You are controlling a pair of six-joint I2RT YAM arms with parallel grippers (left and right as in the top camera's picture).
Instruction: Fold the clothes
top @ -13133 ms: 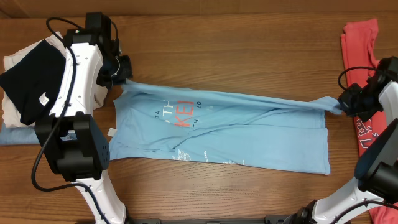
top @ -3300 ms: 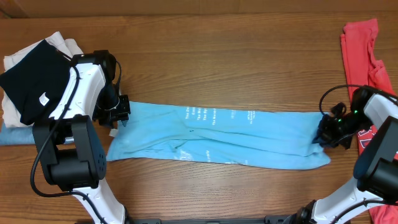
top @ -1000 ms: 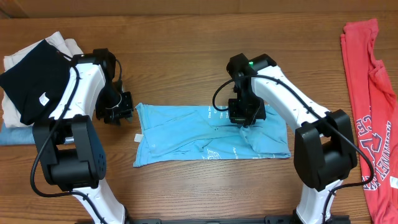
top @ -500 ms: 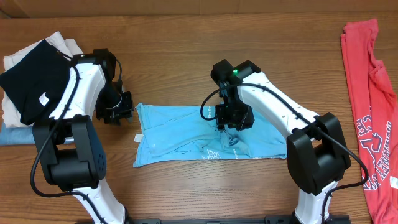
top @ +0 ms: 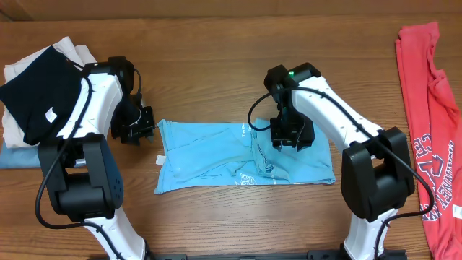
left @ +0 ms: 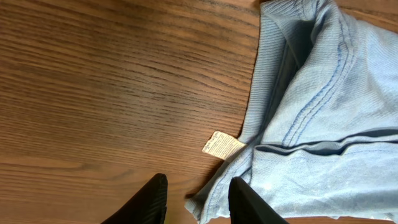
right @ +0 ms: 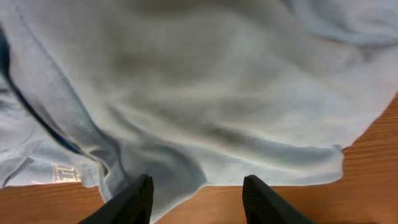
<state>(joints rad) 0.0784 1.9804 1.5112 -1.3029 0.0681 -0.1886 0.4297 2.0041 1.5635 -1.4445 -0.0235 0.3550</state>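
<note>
The hem corner of the light blue T-shirt beside the white tag is the part my left gripper needs to grab next. Then it can fold that end of the T-shirt over the rest.
The light blue T-shirt (top: 209,155) lies folded into a short band across the middle of the table, with white print showing near its lower middle. My left gripper (top: 148,131) sits at the shirt's left edge. In the left wrist view it (left: 198,202) is open, and a hem corner of the shirt (left: 323,124) lies loose between the fingers beside a small white tag (left: 222,144). My right gripper (top: 289,137) hovers over the shirt's right half. It (right: 200,200) is open above the rumpled cloth (right: 217,93), holding nothing. The coral-red T-shirt (top: 422,108) lies flat at the far right.
A black garment with a small white tag (top: 36,90) rests on cream cloth (top: 68,45) at the far left, with a strip of light blue cloth (top: 18,160) under it. The wooden table (top: 216,65) shows bare behind and in front of the shirt.
My right gripper has opened and let go of the blue shirt. It moved left, then back right, leaving a bunched fold in the middle. The left arm has moved lower and its gripper has opened.
</note>
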